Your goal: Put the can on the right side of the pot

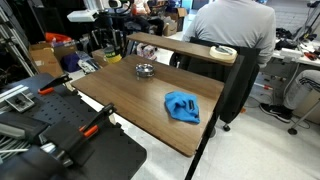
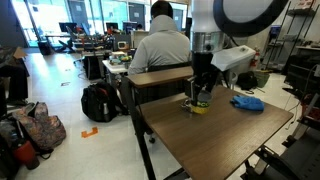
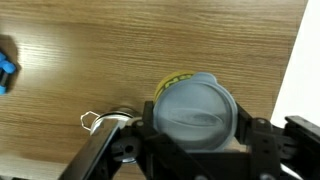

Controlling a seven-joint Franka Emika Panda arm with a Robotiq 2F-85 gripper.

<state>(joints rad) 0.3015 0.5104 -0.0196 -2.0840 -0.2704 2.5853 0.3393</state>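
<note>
I should lower the can (image 3: 195,108) about 9 cm and move it about 5 cm outward before I let go, so that it stands by the pot, because its yellow lower edge (image 3: 172,80) is still above the wooden tabletop while the can is in my fingers.
The can (image 3: 195,108) has a grey-blue lid and a yellow side. It sits between the jaws of my gripper (image 3: 197,132), which is shut on it. In an exterior view the gripper (image 2: 200,97) holds the can (image 2: 201,108) low over the wooden table, near its far edge. The pot (image 1: 144,70) is a small silver vessel on the table. In the wrist view only its shiny rim and wire handle (image 3: 112,117) show, just left of the can. The arm and the can also show in the exterior view that shows the pot.
A blue cloth (image 1: 182,106) lies on the wooden table (image 1: 120,95); it also shows in the other exterior view (image 2: 247,102) and at the wrist view's left edge (image 3: 5,65). A seated person (image 2: 160,45) and a chair are behind the table's far edge.
</note>
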